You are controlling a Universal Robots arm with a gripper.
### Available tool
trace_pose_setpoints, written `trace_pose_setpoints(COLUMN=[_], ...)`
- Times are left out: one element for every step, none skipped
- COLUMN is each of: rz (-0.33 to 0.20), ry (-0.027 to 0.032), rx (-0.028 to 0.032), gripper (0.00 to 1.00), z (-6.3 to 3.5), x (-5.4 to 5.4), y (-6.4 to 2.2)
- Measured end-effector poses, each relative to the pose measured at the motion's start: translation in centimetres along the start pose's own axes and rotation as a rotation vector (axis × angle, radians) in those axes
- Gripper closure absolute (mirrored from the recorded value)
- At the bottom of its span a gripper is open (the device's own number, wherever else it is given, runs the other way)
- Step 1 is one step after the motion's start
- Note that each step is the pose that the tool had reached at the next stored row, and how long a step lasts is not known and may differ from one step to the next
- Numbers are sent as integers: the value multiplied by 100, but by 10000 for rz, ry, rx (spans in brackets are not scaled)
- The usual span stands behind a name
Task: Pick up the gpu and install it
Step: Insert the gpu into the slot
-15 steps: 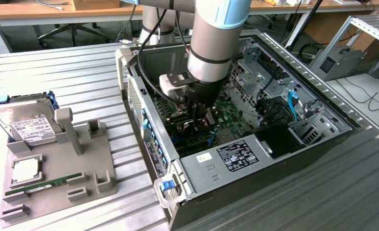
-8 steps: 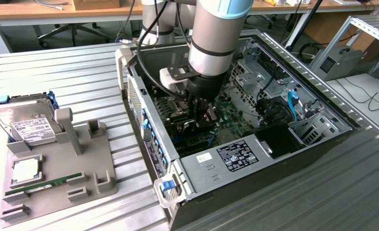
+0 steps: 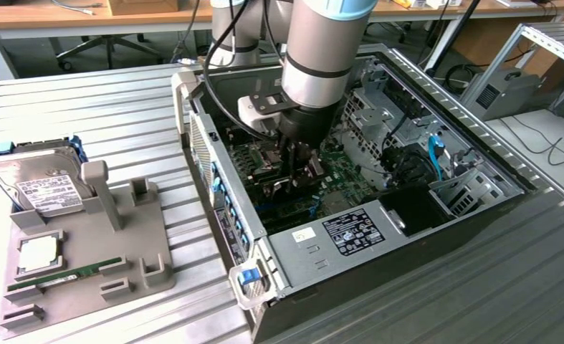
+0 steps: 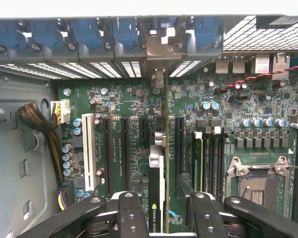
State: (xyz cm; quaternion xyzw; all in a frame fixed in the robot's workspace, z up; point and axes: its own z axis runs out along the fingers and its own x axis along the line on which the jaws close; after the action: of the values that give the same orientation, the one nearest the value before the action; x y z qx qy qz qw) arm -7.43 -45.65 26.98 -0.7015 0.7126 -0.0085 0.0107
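My gripper grabs the GPU (image 4: pixel 157 173) next by the end away from its bracket, since the bracket sits tight under the blue latches.
The gpu (image 4: pixel 157 173) is a thin black card seen edge-on, standing upright in a motherboard slot inside the open computer case (image 3: pixel 310 247). Its silvery bracket (image 4: pixel 161 52) sits at the case's rear slot wall, under the blue latches. My gripper (image 4: pixel 160 194) straddles the card's near end, one black finger (image 4: pixel 131 213) on each side. The fingers stand apart, and a strip of green board shows between the card and the other finger (image 4: pixel 198 210). In the exterior view the gripper (image 3: pixel 299 175) reaches down into the middle of the case.
A grey fixture (image 3: pixel 147 236) on the exterior view's left holds a silver hard drive (image 3: pixel 38 183), a processor chip (image 3: pixel 38 254) and a green memory stick (image 3: pixel 67 276). Inside the case are a bare processor socket (image 4: pixel 260 186), a sleeved cable bundle (image 4: pixel 39 124) and drive cages (image 3: pixel 453 190).
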Motion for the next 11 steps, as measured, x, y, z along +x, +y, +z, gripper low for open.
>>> trace_pose_setpoints(rz=[0, 0, 0, 1, 5, 11, 17, 25, 31, 36, 40], ry=[0, 0, 3, 7, 10, 12, 17, 22, 25, 35, 48], rx=[0, 0, -1, -2, -2, -7, -18, -46, -70, -103, -139], gripper=[59, 59, 59, 59, 59, 59, 59, 59, 59, 59, 59], z=[0, 0, 0, -1, -1, 0, 0, 0, 1, 0, 0], x=[0, 0, 0, 0, 0, 0, 0, -1, -1, -1, -2], y=[0, 0, 0, 0, 0, -1, -3, -10, -17, -24, -33])
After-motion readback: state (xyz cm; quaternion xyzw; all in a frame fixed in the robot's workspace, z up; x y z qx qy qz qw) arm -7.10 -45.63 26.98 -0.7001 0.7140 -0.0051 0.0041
